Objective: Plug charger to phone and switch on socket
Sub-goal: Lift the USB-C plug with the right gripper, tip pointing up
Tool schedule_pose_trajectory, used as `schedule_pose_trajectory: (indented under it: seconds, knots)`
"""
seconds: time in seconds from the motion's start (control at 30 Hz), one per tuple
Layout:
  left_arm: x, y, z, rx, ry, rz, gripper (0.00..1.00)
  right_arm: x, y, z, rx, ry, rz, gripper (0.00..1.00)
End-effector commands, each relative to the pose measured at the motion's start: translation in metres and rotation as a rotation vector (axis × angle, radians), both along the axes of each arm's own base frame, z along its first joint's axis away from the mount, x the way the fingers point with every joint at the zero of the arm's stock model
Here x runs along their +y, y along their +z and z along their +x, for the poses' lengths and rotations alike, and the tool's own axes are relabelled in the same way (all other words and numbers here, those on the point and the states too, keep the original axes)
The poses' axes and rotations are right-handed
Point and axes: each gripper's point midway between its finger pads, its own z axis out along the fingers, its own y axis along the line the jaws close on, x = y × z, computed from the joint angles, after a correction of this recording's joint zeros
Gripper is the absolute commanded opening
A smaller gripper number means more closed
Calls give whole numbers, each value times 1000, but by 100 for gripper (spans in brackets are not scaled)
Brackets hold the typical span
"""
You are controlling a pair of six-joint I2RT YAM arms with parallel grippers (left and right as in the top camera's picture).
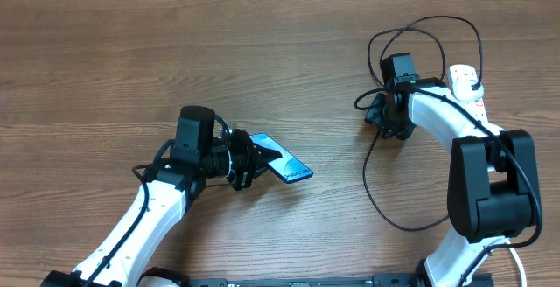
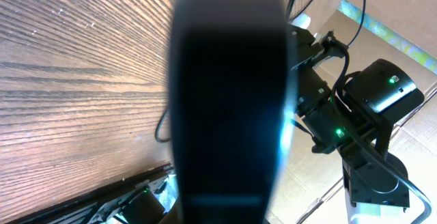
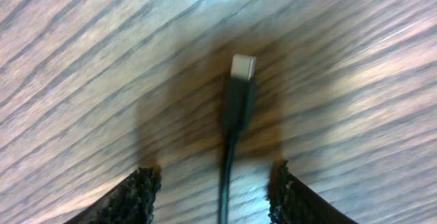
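In the right wrist view the gripper's fingers meet their shadows on the wood, so my right gripper needs to close on the cable.
The phone [image 1: 286,162], screen glowing light blue, sits in my left gripper [image 1: 252,161], which is shut on its near end left of the table's middle. In the left wrist view the phone [image 2: 229,94] fills the centre as a dark slab and hides the fingers. The charger is a thin black cable [image 1: 366,182] looping across the right side. Its connector tip [image 3: 242,67] lies on the wood. My right gripper [image 1: 378,117] is open, with one finger on each side of the cable [image 3: 229,159] just behind the tip. The white socket [image 1: 466,82] lies at the far right, partly hidden by the right arm.
The cable loops at the back right [image 1: 429,23] and near the front right [image 1: 402,226]. The right arm's base stands at the front edge, right of the middle. The left wrist view shows the right arm [image 2: 369,101] and cardboard [image 2: 403,39] beyond the table.
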Motion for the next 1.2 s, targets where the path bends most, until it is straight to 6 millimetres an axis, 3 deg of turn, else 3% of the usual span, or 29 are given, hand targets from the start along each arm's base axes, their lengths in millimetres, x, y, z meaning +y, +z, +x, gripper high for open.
schedule_pose_trajectory:
  seconds: [0.0, 0.2, 0.27, 0.4, 0.53, 0.77, 0.97, 1.17]
  knots:
    - [-3, 13, 1, -44, -29, -28, 4, -13, -45, -38, 162, -21, -39, 45]
    - [-3, 13, 1, -44, -29, -28, 4, -13, -45, -44, 187, -20, -38, 17]
    - [-3, 13, 1, -44, -29, -28, 4, -9, -45, -48, 204, -17, -16, 17]
    - [-3, 13, 1, -43, -31, -31, 4, -4, -45, -56, 239, -15, 17, 33]
    - [-4, 14, 0, -42, -35, -35, 4, -4, -45, -57, 243, -15, 15, 34]
    - [-4, 14, -1, -41, -41, -41, 4, -3, -45, -60, 252, -15, 20, 4]
    - [-6, 16, -3, -36, -55, -57, 4, 13, -44, -70, 299, 4, 116, 4]
    - [-8, 19, -6, -31, -72, -74, 4, 36, -38, -71, 293, 193, 245, 4]
